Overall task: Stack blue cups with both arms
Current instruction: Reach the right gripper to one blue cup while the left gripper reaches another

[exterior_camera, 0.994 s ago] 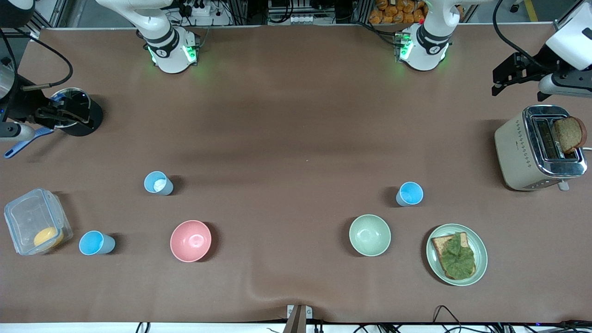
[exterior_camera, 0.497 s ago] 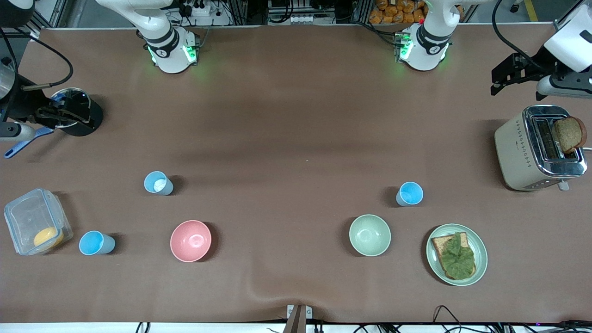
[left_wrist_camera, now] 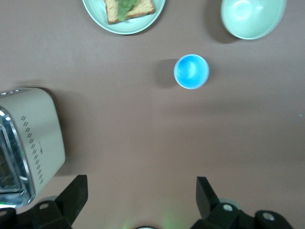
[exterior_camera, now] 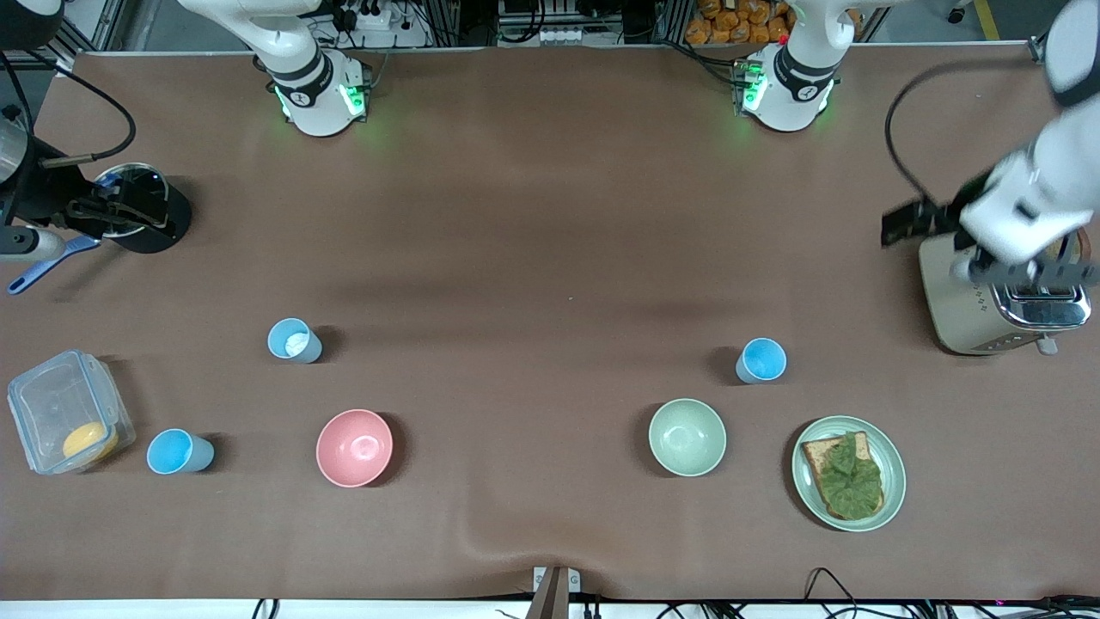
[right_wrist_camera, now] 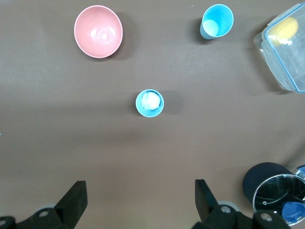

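Observation:
The blue cup with something white inside should be grabbed by its rim (exterior_camera: 290,320) (right_wrist_camera: 149,89) next with my right gripper, to stack it with the other blue cups.
Three blue cups stand upright and apart on the brown table. One (exterior_camera: 761,360) is near the left arm's end and also shows in the left wrist view (left_wrist_camera: 191,71). One with something white inside (exterior_camera: 294,340) also shows in the right wrist view (right_wrist_camera: 149,103). The third (exterior_camera: 179,452) is nearer the front camera, by a clear box, and also shows in the right wrist view (right_wrist_camera: 217,21). My left gripper (exterior_camera: 904,225) (left_wrist_camera: 141,183) is open and empty, high beside the toaster. My right gripper (exterior_camera: 103,211) (right_wrist_camera: 140,188) is open and empty, up over a black pot.
A pink bowl (exterior_camera: 354,448) and a pale green bowl (exterior_camera: 687,437) sit near the front. A plate (exterior_camera: 803,490) holds toast with lettuce. A toaster (exterior_camera: 962,301) stands at the left arm's end. A clear box (exterior_camera: 51,404) and black pot (exterior_camera: 168,228) are at the right arm's end.
My left arm has swung toward the front camera and now hangs over the toaster, hiding the bread slice. The right arm and all cups have not moved.

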Robot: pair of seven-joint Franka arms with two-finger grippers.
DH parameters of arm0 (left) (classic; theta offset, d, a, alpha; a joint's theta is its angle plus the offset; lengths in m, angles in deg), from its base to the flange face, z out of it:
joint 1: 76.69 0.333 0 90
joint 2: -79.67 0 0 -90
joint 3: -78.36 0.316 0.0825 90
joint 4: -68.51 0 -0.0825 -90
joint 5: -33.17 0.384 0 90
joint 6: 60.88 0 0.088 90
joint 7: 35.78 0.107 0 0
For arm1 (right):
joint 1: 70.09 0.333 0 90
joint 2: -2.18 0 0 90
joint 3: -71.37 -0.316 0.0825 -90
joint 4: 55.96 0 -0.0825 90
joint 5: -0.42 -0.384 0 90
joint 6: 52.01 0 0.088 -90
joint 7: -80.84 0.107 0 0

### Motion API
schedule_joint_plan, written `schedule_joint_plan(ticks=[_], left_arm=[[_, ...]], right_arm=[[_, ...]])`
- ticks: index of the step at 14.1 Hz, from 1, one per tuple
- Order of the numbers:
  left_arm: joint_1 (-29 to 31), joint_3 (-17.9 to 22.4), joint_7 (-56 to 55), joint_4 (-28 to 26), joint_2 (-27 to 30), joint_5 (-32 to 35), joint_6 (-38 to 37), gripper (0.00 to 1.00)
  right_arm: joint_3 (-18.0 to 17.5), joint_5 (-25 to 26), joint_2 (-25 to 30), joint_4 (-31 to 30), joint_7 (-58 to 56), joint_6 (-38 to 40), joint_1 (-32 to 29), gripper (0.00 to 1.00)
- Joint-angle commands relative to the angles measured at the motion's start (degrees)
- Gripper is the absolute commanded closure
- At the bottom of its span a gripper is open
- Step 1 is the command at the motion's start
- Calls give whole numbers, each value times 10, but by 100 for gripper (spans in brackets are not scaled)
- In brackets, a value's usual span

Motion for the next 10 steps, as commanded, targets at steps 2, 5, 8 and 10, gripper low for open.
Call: schedule_joint_plan(ticks=[2,5,8,10], left_arm=[[19,-9,-8,-58,-46,-3,107,0],[19,-9,-18,-107,-47,-4,175,0],[5,-16,-51,-143,-57,-3,231,0],[-15,-17,-60,-174,-77,-4,290,0]], right_arm=[[-1,-5,8,-3,12,5,2,0],[0,4,-22,-9,8,15,29,0],[0,8,-87,-21,12,2,59,0],[0,9,-105,-79,12,-99,71,0]])
